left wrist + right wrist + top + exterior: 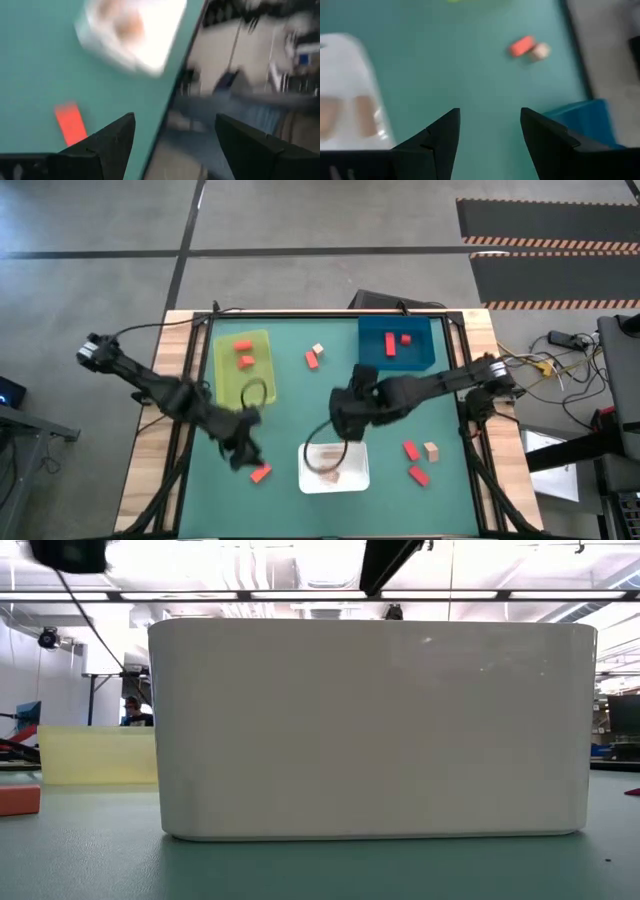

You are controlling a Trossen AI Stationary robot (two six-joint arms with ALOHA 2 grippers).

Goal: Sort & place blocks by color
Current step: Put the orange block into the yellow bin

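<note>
My left gripper will next grab the orange-red block by its long sides, so that I can sort the block into the yellow-green tray.
My left gripper is open and hangs near the table's near-left part, just left of an orange-red block lying flat on the mat. My right gripper is open above the table's middle, at the far edge of the white tray, which holds tan blocks. The yellow-green tray holds two orange-red blocks. Two red blocks lie in the blue tray. Neither gripper holds anything.
A red block and a tan block lie between the far trays. Two red blocks and a tan one lie near right. In the low view the white tray fills most of the picture.
</note>
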